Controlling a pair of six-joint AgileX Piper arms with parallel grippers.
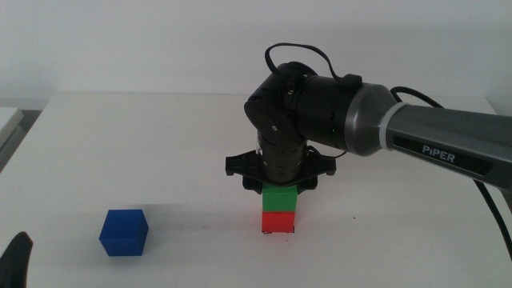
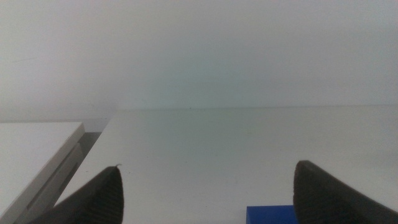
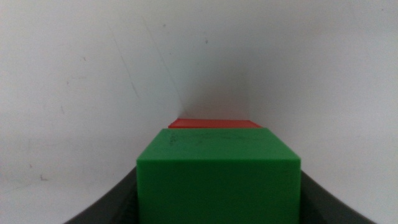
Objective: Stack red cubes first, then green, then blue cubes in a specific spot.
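My right gripper opens now, since in the middle view the green cube's lower edge sits on the red cube (image 1: 279, 222) (image 3: 214, 123), so the green cube would stand.
The red cube (image 1: 279, 222) sits on the white table with the green cube (image 1: 280, 198) resting squarely on top of it. My right gripper (image 1: 279, 184) comes straight down onto the green cube. In the right wrist view its dark jaws press against both sides of the green cube (image 3: 219, 180), and the red cube (image 3: 214, 123) shows as a thin edge beyond it. To the front left, the blue cube (image 1: 124, 232) stands alone. My left gripper (image 1: 16, 260) waits open at the bottom-left corner, with the blue cube (image 2: 270, 214) just ahead of it. Black marks show at the foot of the red cube.
The table (image 1: 160, 144) is plain white. A white slab (image 2: 31, 155) lies past the table's left edge. The right arm's grey PiPER link (image 1: 448, 148) reaches in from the right above the table.
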